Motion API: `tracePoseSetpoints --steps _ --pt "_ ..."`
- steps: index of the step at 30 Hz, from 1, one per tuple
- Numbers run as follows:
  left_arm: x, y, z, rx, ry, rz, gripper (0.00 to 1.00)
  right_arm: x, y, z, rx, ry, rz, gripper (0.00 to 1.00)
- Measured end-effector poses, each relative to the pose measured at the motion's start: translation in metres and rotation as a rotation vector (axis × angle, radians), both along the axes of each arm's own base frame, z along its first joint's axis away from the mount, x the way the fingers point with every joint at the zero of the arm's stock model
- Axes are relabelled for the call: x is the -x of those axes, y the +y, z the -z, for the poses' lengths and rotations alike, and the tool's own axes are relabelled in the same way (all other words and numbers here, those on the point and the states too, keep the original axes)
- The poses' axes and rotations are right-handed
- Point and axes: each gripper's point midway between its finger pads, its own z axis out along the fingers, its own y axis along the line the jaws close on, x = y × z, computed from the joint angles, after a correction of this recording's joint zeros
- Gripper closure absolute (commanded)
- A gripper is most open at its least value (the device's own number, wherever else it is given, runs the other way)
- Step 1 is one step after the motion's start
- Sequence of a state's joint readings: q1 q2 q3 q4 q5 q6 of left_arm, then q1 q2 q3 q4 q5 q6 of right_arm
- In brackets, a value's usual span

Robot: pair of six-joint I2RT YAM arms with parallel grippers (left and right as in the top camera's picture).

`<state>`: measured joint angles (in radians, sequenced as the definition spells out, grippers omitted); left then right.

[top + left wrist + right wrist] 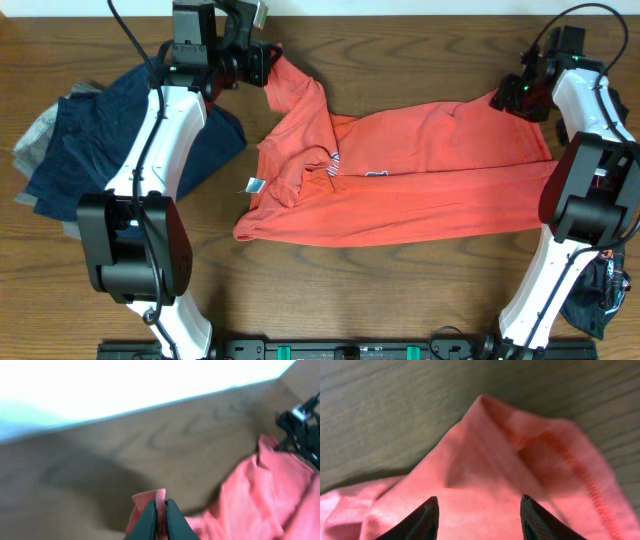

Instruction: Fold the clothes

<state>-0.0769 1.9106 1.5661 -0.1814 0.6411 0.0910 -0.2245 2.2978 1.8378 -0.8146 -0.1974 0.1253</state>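
Next, my right gripper grabs the shirt's far corner (pixel 493 97) (pixel 484 411), opposite my left gripper's corner, to fold the shirt's far edge over lengthwise.
A coral-red shirt (pixel 400 190) lies spread across the middle of the wooden table, folded lengthwise and bunched at its left end. My left gripper (pixel 268 62) is shut on the shirt's upper left corner and lifts it at the back of the table; the left wrist view shows the jaws (pixel 160 509) pinching a red fabric edge (pixel 161 496). My right gripper (pixel 503 97) is open over the shirt's upper right corner; the right wrist view shows its fingers (pixel 479 510) spread above red cloth (pixel 520 460).
A pile of dark navy clothes (pixel 90 140) with a grey garment under it lies at the left. A dark item (pixel 600 290) sits at the right edge by the right arm's base. A small white label (pixel 255 185) sticks out of the shirt.
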Motion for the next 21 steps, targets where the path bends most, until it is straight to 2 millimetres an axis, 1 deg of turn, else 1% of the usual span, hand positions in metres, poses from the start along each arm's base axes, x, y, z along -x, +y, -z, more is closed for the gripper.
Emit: tracePoseSetpoints --steps 3,10,12,15,18,21 --pt "-0.009 -0.004 -0.012 -0.003 -0.074 -0.004 0.94 0.003 0.008 0.001 -0.011 0.015 -0.014 0.50" --pt "-0.016 -0.022 -0.034 0.008 -0.184 0.025 0.94 0.007 0.010 0.002 -0.018 0.035 -0.017 0.50" --pt "-0.014 -0.024 -0.031 0.008 -0.172 0.028 0.94 0.008 0.009 0.002 -0.013 0.037 -0.015 0.50" --pt "-0.007 -0.024 -0.018 0.000 -0.104 0.030 0.94 0.007 0.004 0.003 0.016 0.037 -0.007 0.47" --pt "0.000 -0.023 -0.005 -0.008 -0.038 0.030 0.94 0.001 0.000 0.001 0.037 0.012 -0.002 0.46" --pt "0.005 -0.023 0.001 -0.008 -0.004 0.035 0.94 -0.008 -0.004 -0.002 0.058 -0.027 0.003 0.46"
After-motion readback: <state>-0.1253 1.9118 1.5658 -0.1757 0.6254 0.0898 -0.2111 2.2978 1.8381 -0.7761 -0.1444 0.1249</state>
